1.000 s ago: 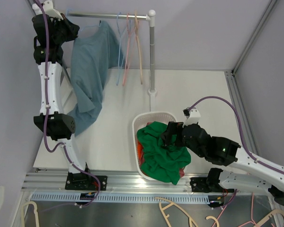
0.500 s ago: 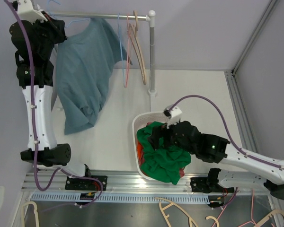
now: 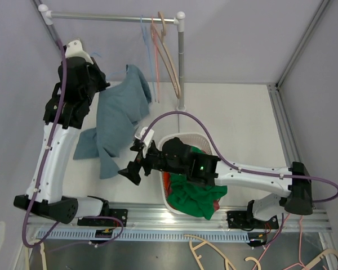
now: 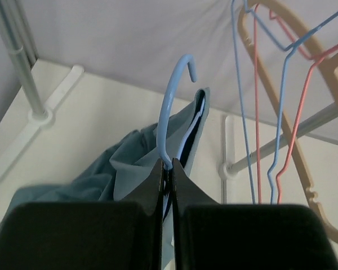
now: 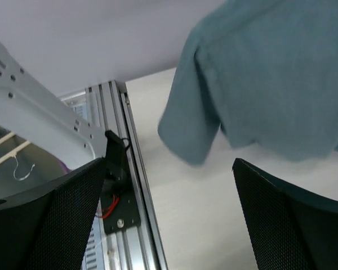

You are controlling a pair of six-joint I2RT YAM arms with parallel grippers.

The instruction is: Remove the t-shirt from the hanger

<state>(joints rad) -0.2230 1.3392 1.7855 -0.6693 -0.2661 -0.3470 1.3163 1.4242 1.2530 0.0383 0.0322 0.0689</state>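
Note:
My right gripper grabs the t-shirt (image 3: pixel 117 115) by its sleeve (image 3: pixel 110 167), near the shoulder, next, away from the hanger's neck, to pull it off the hanger.
A teal t-shirt (image 3: pixel 117 115) hangs on a light blue wire hanger (image 4: pixel 173 98), off the rail and over the left side of the table. My left gripper (image 3: pixel 103 85) is shut on the hanger's neck (image 4: pixel 168 165) just above the shirt's collar (image 4: pixel 194 121). The shirt's lower part drapes onto the table. My right gripper (image 3: pixel 130 163) is open, well above the table and just right of the shirt's bottom hem. In the right wrist view the t-shirt (image 5: pixel 270 73) fills the upper right beyond the wide-apart fingers (image 5: pixel 50 225), with nothing between them.
The rail (image 3: pixel 112 18) on its post (image 3: pixel 181 62) carries several bare hangers (image 3: pixel 163 50). A white basket (image 3: pixel 164 147) holds green clothing (image 3: pixel 194 194) right of the right gripper. Loose hangers (image 3: pixel 214 253) lie beyond the near aluminium frame (image 3: pixel 174 216).
My left arm has lifted the hanger with the t-shirt off the rail and brought it down over the table. The right arm has swung left from the basket to the shirt's hem.

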